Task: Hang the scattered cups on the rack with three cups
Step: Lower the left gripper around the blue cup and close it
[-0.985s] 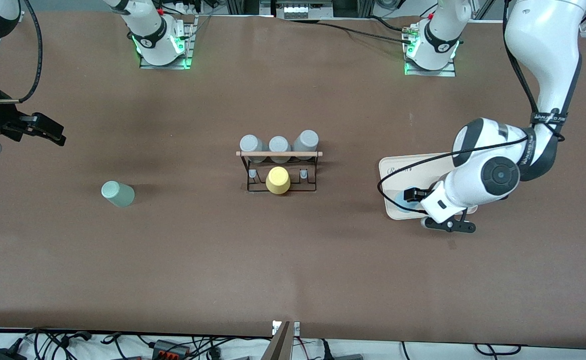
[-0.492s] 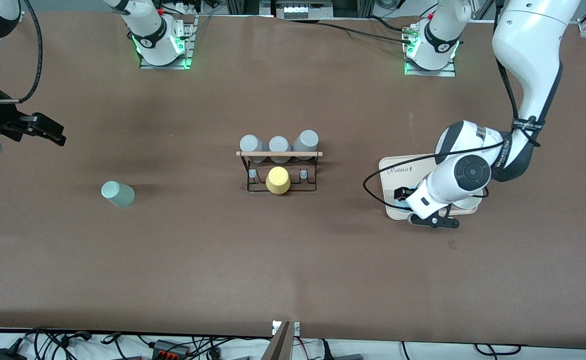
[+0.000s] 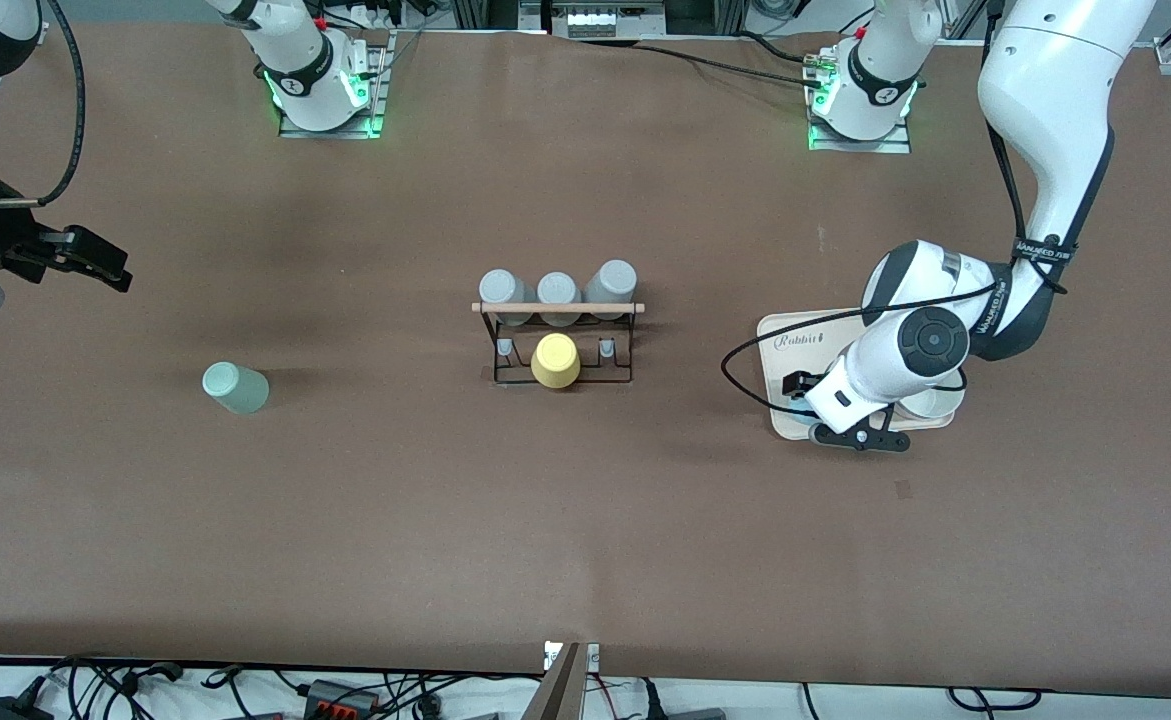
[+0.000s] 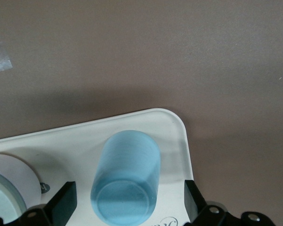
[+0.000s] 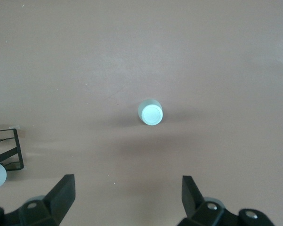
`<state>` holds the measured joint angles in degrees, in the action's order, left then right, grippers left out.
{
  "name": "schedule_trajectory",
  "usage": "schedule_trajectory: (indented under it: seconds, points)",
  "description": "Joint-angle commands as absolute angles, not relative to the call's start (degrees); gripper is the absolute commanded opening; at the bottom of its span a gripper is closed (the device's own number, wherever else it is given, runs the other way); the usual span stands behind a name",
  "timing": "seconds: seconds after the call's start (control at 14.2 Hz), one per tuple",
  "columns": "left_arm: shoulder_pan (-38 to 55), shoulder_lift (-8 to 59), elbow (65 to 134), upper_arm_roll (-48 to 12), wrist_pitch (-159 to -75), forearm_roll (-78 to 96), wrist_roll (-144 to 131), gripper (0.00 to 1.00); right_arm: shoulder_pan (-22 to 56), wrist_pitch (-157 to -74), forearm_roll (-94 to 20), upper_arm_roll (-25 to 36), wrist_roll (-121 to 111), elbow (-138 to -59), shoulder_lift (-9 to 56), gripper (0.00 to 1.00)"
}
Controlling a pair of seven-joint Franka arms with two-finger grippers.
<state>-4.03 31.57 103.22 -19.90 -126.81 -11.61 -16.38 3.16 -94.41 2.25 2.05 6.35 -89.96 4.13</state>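
My left gripper's fingers are still above the light blue cup (image 3: 802,409), so closing now would miss the cup. My left gripper lowers first, then closes on the cup.
The black wire rack (image 3: 557,345) with its wooden rod stands mid-table and carries three grey cups (image 3: 556,290) and a yellow cup (image 3: 555,361). A pale green cup (image 3: 235,387) (image 5: 150,113) stands alone toward the right arm's end. A light blue cup (image 4: 127,186) stands on the cream tray (image 3: 795,345) (image 4: 176,136). My left gripper (image 4: 128,187) is low over it, open, one finger on each side with gaps. In the front view the left hand hides this cup. My right gripper (image 5: 127,183) waits open, high over the table edge, with nothing between its fingers.
A white bowl (image 3: 933,403) (image 4: 9,186) sits on the tray beside the blue cup. The left arm's cable (image 3: 745,365) loops out over the table between tray and rack. A rack corner (image 5: 9,150) shows in the right wrist view.
My left hand has slid along the tray toward the rack's side and now covers the blue cup in the front view. The right arm and the cups have not moved.
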Motion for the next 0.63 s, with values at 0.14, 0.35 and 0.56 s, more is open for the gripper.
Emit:
schedule_trajectory:
  seconds: [0.14,0.35,0.56]
  points:
    - [-4.4,33.1,104.1,-19.6,-130.8,-13.6,-17.4,1.0,3.2,-93.8,1.8,1.8,7.1,-89.4,4.2,1.0]
    - [-5.4,33.5,103.9,-19.3,-131.7,-13.7,-17.5,0.83,3.2,-93.7,1.8,1.8,7.1,-89.4,4.2,1.0]
    - [-5.5,33.4,104.1,-19.4,-131.8,-15.6,-16.7,0.77,3.2,-93.7,1.8,1.8,7.1,-89.4,4.2,1.0]
